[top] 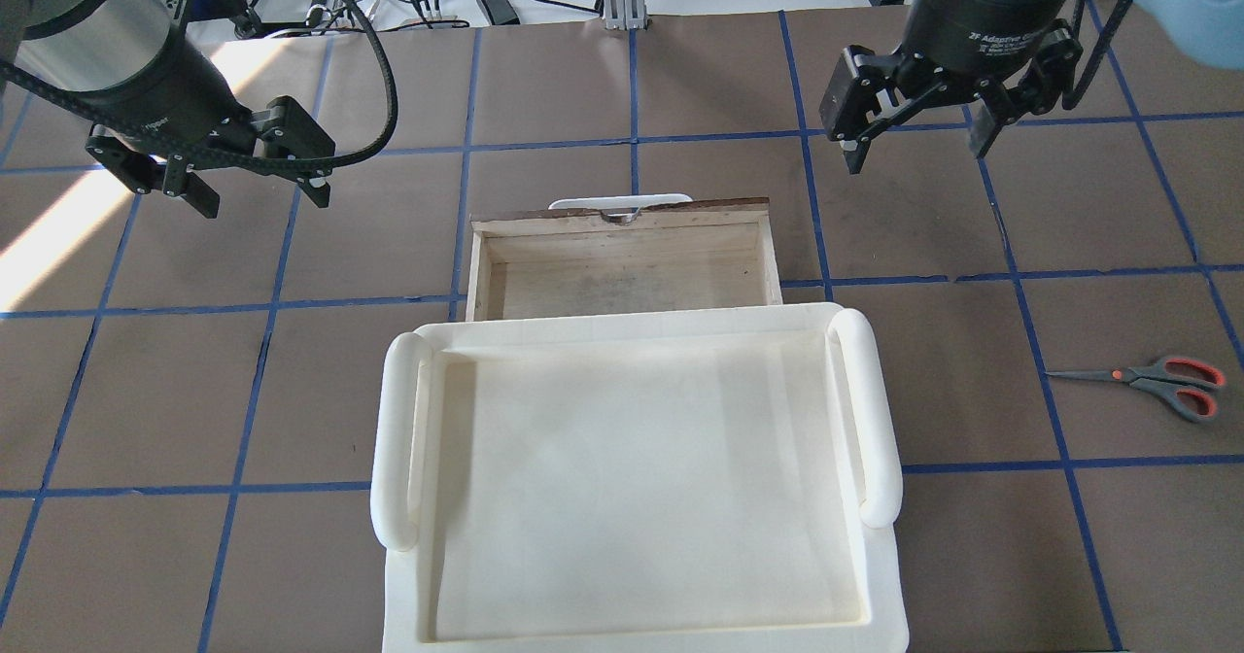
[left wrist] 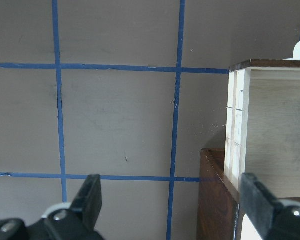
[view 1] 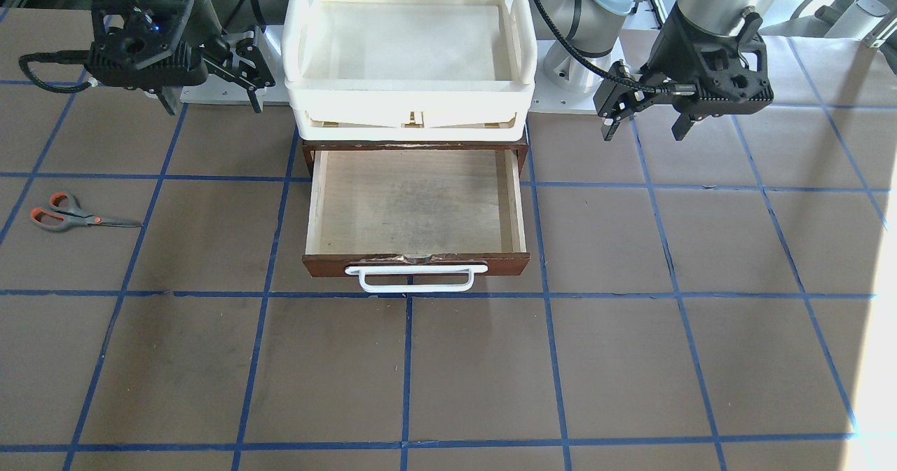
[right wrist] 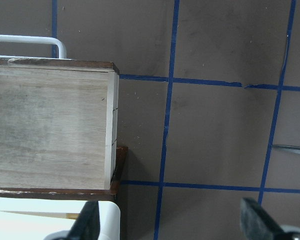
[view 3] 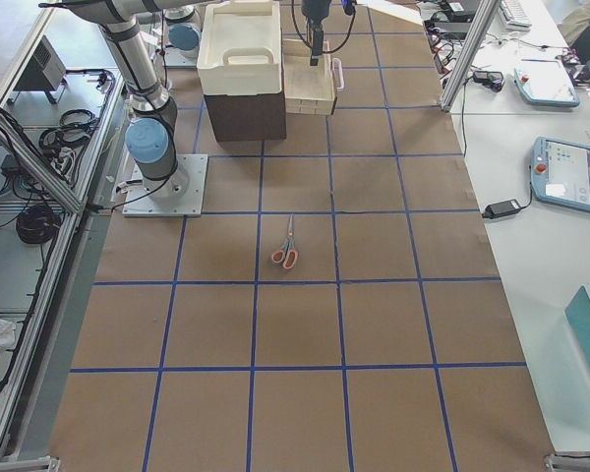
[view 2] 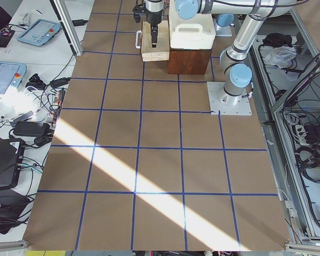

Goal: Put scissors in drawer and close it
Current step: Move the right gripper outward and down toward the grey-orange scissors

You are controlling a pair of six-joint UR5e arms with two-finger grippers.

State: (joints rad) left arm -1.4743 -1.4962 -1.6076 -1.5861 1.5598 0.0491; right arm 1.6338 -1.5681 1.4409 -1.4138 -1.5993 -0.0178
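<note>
The scissors need to go in the drawer (view 1: 417, 205), so my right gripper needs to grab them next by their handle base (view 1: 84, 219) beside the orange pivot.
The scissors (view 1: 77, 215) with orange-and-grey handles lie flat on the brown table on my right side, far from the drawer; they also show in the overhead view (top: 1157, 381) and the exterior right view (view 3: 286, 246), and their blade tip shows in the right wrist view (right wrist: 290, 148). The drawer (view 1: 417, 205) is pulled out and empty, with its white bar handle (view 1: 417, 278) at the front. My right gripper (top: 918, 153) is open and empty, above the table beside the drawer. My left gripper (top: 262, 201) is open and empty on the other side.
A cream-white plastic tray (view 1: 410, 103) sits on top of the dark wooden cabinet (left wrist: 215, 200) that holds the drawer. Blue tape lines grid the brown table. Both arm bases stand behind the cabinet.
</note>
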